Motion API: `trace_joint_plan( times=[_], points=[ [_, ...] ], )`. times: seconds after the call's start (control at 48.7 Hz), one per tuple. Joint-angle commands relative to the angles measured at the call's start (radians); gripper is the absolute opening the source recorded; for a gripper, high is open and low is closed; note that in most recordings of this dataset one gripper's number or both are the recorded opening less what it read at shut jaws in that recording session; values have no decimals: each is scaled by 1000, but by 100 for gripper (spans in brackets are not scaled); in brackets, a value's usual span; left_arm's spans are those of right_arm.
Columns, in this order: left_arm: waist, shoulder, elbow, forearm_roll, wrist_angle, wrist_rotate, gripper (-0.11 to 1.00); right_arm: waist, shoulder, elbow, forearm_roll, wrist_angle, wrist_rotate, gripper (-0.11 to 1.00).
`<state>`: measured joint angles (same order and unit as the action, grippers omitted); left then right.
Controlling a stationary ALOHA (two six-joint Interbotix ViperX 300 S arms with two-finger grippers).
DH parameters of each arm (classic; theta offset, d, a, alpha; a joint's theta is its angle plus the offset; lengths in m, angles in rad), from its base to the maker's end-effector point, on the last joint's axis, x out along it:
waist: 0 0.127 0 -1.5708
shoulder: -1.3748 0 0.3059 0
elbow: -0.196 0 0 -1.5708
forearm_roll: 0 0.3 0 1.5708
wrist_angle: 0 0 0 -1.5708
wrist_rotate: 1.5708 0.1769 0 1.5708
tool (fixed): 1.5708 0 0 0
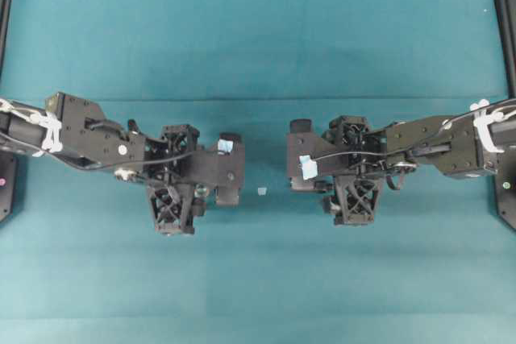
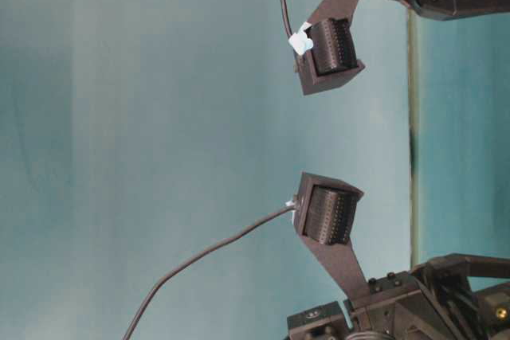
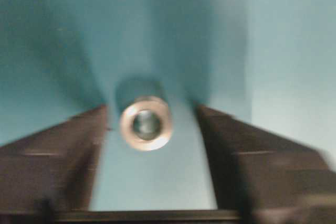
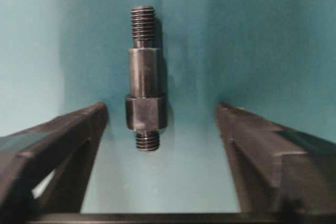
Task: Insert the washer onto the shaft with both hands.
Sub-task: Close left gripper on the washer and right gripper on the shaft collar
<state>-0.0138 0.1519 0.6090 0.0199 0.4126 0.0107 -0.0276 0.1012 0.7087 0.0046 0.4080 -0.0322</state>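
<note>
The right gripper grabs the shaft by its hexagonal collar (image 4: 146, 113) next, and this leaves the shaft's long threaded end (image 4: 142, 24) free for the washer.
In the left wrist view the washer (image 3: 145, 123), a small silvery ring with a dark hole, lies on the teal cloth. My left gripper (image 3: 152, 109) is open, with one black finger on each side of the ring and a gap showing on both sides. In the right wrist view the shaft (image 4: 144, 77) lies flat, a dark stepped rod with threaded ends. My right gripper (image 4: 161, 107) is open and straddles the shaft's near end without touching it. In the overhead view both arms face each other, and the washer and shaft are hidden under them.
A tiny pale scrap (image 1: 262, 191) lies on the teal cloth (image 1: 258, 54) between the two arms. Black frame posts (image 1: 504, 22) stand at the table's side edges. The table-level view shows two ribbed black blocks (image 2: 331, 45) with cables.
</note>
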Motion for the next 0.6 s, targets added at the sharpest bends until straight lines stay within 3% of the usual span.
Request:
trace_joint_plan(
  times=[0.0,0.082,0.144,0.575],
  points=[
    [5,2,-3,2,-3,0,49,-5,12,-3,-3,3,-8,30],
    [5,2,-3,2,-3,2,35,-6,17,-5,-3,2,-8,18],
    [5,2,-2,2,-5,3,35,-6,23,-3,-3,2,-8,12],
    [5,2,8,2,-3,3,35,-18,31,-5,-5,-5,-12,8]
  ],
)
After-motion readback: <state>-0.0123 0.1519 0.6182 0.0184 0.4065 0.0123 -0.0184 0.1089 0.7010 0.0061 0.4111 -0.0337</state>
